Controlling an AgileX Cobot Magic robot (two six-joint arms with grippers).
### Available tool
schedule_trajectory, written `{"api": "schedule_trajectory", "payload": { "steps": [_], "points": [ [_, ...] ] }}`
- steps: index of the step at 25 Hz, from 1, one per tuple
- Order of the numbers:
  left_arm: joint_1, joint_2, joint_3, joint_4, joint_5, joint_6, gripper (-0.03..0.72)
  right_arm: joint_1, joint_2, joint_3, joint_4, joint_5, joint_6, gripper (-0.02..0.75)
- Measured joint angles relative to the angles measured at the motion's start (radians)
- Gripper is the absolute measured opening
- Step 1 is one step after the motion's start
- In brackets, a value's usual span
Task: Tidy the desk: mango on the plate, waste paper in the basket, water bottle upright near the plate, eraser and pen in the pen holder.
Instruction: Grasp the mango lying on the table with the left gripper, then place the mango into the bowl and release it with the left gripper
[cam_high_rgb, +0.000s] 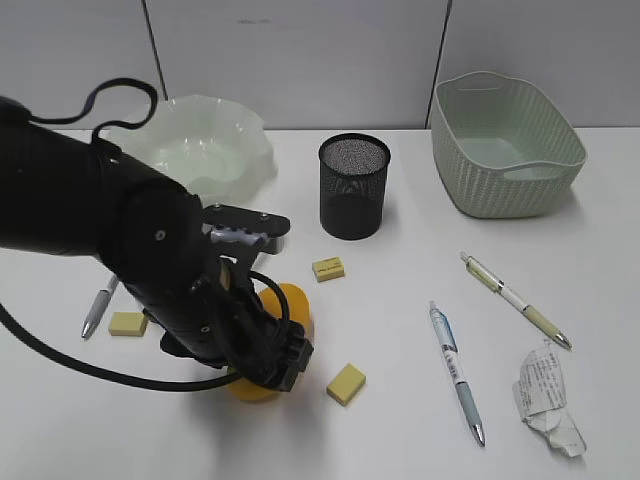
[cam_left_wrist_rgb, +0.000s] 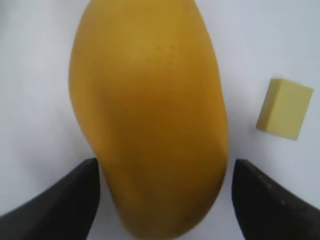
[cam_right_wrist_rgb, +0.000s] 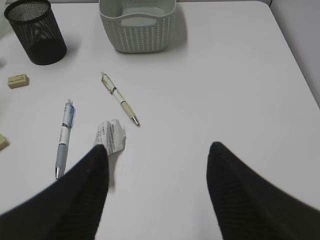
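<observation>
My left gripper grabs the mango across its narrower tapered end (cam_left_wrist_rgb: 164, 180) next, since the mango's broad middle (cam_left_wrist_rgb: 147, 85) bulges nearly as wide as my open fingers.
The yellow-orange mango (cam_left_wrist_rgb: 150, 115) lies on the white desk (cam_high_rgb: 420, 440), mostly hidden under my left arm in the exterior view. My left gripper (cam_left_wrist_rgb: 166, 165) straddles its near end, open, with a thin gap on each side. My right gripper (cam_right_wrist_rgb: 157, 147) hangs open over bare desk, nothing between its fingers; the waste paper (cam_right_wrist_rgb: 111, 135) lies just beyond its left fingertip. Two pens (cam_high_rgb: 456, 370) (cam_high_rgb: 515, 298) lie right of centre. A third pen (cam_high_rgb: 100, 308) lies at the left. Small yellow erasers (cam_high_rgb: 328, 268) (cam_high_rgb: 346, 383) (cam_high_rgb: 128, 323) are scattered. The water bottle is out of view.
The wavy-rimmed bowl (cam_high_rgb: 215, 140) stands at the back left, the black mesh pen holder (cam_high_rgb: 353, 185) at the back centre, the woven basket (cam_high_rgb: 505, 150) at the back right. The waste paper (cam_high_rgb: 548, 398) sits near the front right edge.
</observation>
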Motion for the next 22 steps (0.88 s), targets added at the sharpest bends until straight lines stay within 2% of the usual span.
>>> {"api": "schedule_trajectory", "payload": {
  "steps": [5,8,13,22],
  "points": [
    [0.0,0.034,0.0,0.01,-0.056,0.0,0.613,0.0,0.0,0.0,0.0,0.0,0.0,0.494],
    [0.0,0.039,0.0,0.011,-0.07,0.0,0.56,0.0,0.0,0.0,0.0,0.0,0.0,0.494],
    [0.0,0.04,0.0,0.011,-0.071,0.0,0.556,0.0,0.0,0.0,0.0,0.0,0.0,0.494],
    [0.0,-0.056,-0.032,0.03,0.064,0.0,0.555,0.0,0.0,0.0,0.0,0.0,0.0,0.494]
  ]
}}
